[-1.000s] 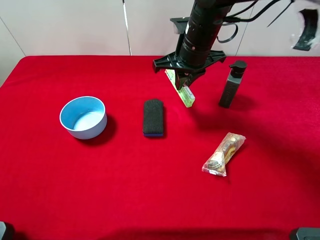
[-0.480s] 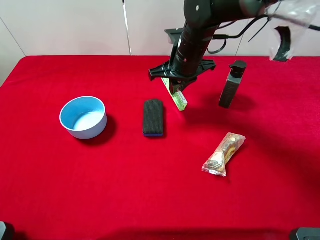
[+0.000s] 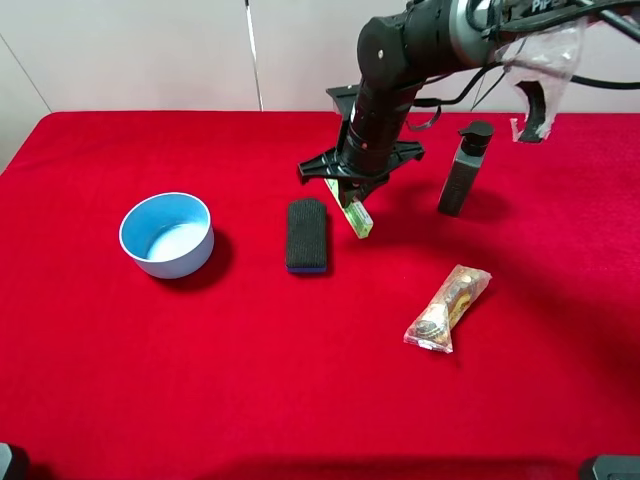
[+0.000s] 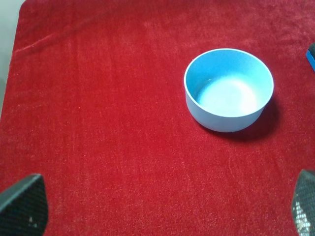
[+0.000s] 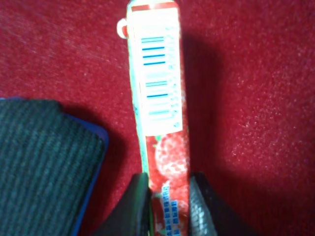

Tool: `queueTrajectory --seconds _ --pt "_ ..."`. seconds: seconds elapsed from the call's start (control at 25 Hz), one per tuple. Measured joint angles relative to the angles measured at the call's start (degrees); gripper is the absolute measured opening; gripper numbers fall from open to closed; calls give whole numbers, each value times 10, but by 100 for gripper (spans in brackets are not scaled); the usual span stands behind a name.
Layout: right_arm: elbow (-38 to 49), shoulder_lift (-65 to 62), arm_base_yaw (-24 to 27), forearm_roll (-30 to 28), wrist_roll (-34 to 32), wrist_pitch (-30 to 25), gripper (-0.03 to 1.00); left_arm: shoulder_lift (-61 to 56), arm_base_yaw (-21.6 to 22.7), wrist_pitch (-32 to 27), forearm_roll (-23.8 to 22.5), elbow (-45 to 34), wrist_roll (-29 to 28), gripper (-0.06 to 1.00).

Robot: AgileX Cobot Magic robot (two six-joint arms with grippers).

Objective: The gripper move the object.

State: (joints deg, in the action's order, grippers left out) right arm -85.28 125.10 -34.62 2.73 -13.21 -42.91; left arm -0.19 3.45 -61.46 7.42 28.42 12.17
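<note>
The lower end of the box (image 5: 158,93) is at the red cloth beside the black block, so it is now time for my right gripper to open.
My right gripper (image 3: 352,192) is shut on the object, a slim light green and white box with red print (image 3: 357,214). The box hangs tilted, its lower end at or just above the red cloth, right beside the black block (image 3: 306,234). In the right wrist view the box (image 5: 158,93) runs out from between the two dark fingers (image 5: 138,206), with a barcode on its white part. My left gripper (image 4: 162,211) is open and empty, its fingertips (image 4: 22,204) wide apart over bare red cloth near the blue bowl (image 4: 229,89).
The blue bowl (image 3: 166,234) stands at the left. A dark pump bottle (image 3: 465,168) stands upright just right of my right arm. A clear snack packet (image 3: 447,308) lies in front at the right. The black block also shows in the right wrist view (image 5: 44,162).
My right gripper has carried the box to the left and lower, away from the pump bottle and closer to the black block.
</note>
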Motion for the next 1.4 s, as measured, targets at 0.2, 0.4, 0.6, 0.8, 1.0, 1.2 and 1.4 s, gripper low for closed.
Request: queueTrajectory --seconds 0.2,0.4,0.6,0.8,1.0,1.2,1.4 --pt "0 7 0 0 0 0 11 0 0 0 0 0 0 99" --pt "0 7 0 -1 0 1 11 0 0 0 0 0 0 99" --pt "0 7 0 -1 0 1 14 0 0 0 0 0 0 99" --pt "0 7 0 -1 0 1 38 0 0 0 0 0 0 99" --pt "0 7 0 -1 0 2 49 0 0 0 0 0 0 99" --pt "0 6 0 -1 0 2 50 0 0 0 0 0 0 99" --pt "0 -10 0 -1 0 -4 50 0 0 0 0 0 0 99"
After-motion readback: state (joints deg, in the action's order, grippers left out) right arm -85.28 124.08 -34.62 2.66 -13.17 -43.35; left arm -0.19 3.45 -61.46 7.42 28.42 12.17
